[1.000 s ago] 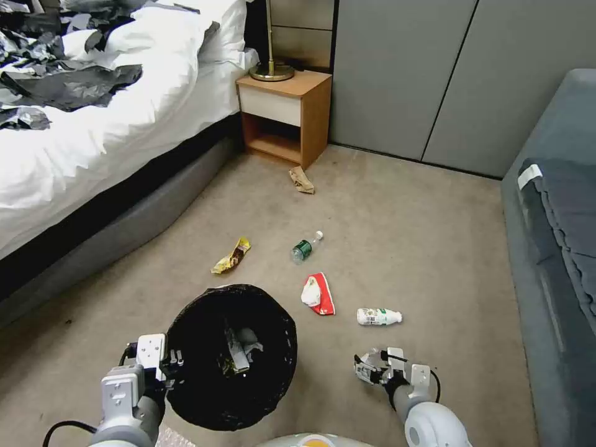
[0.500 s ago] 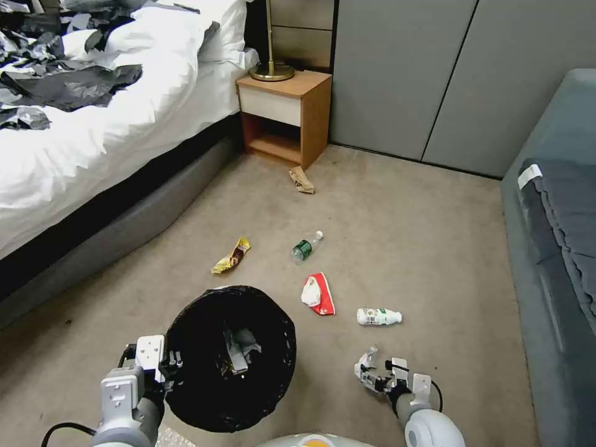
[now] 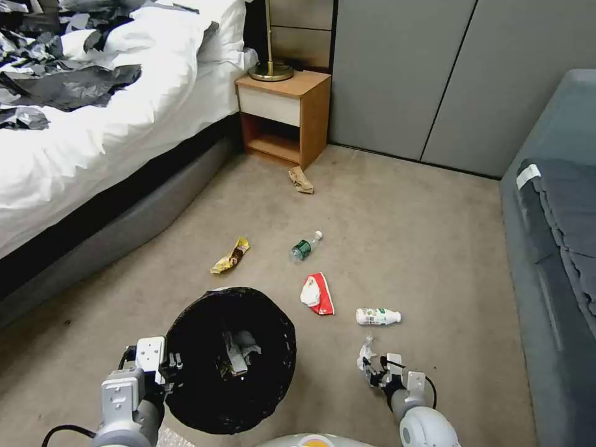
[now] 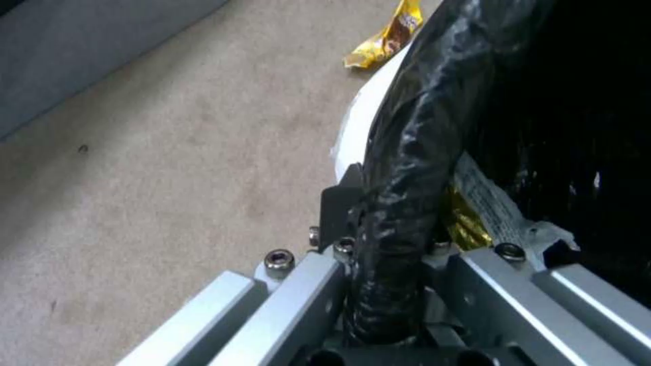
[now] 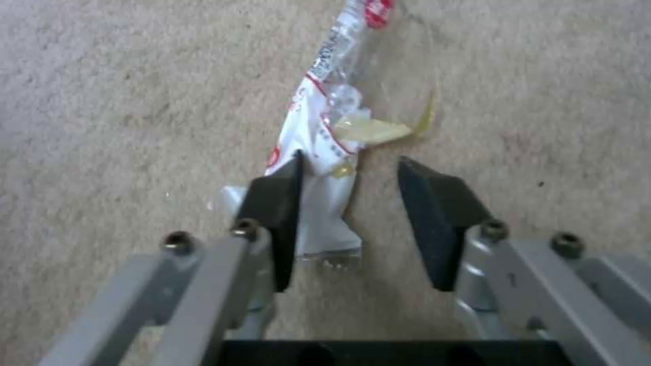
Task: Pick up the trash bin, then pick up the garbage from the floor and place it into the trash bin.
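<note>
I need to grab the plastic wrapper by its white printed section [image 3: 364, 364] next with my right gripper, and then I can drop it into the trash bin.
The trash bin [image 3: 186, 397], lined with a black bag, hangs at the lower left with wrappers lying inside. My left gripper [image 3: 166, 365] is shut on its rim [image 4: 400, 203]. On the carpet at the lower right, my right gripper [image 3: 374, 374] stands open around a clear wrapper with red print [image 5: 319, 132]; the wrapper touches one finger [image 5: 274, 203]. More garbage lies farther out: a yellow wrapper [image 3: 231, 256], a green-label bottle [image 3: 305, 246], a red-white packet [image 3: 317, 293], a white bottle [image 3: 377, 317] and a brown paper bag [image 3: 301, 180].
A bed [image 3: 93, 143] with black plastic sheets runs along the left. A wooden nightstand [image 3: 284, 115] with a lamp stands at the back. A grey sofa [image 3: 559, 248] lines the right side. Grey wall panels close the far end.
My right gripper has drawn a little nearer to my body and lower over the clear wrapper. The left gripper and bin have hardly moved.
</note>
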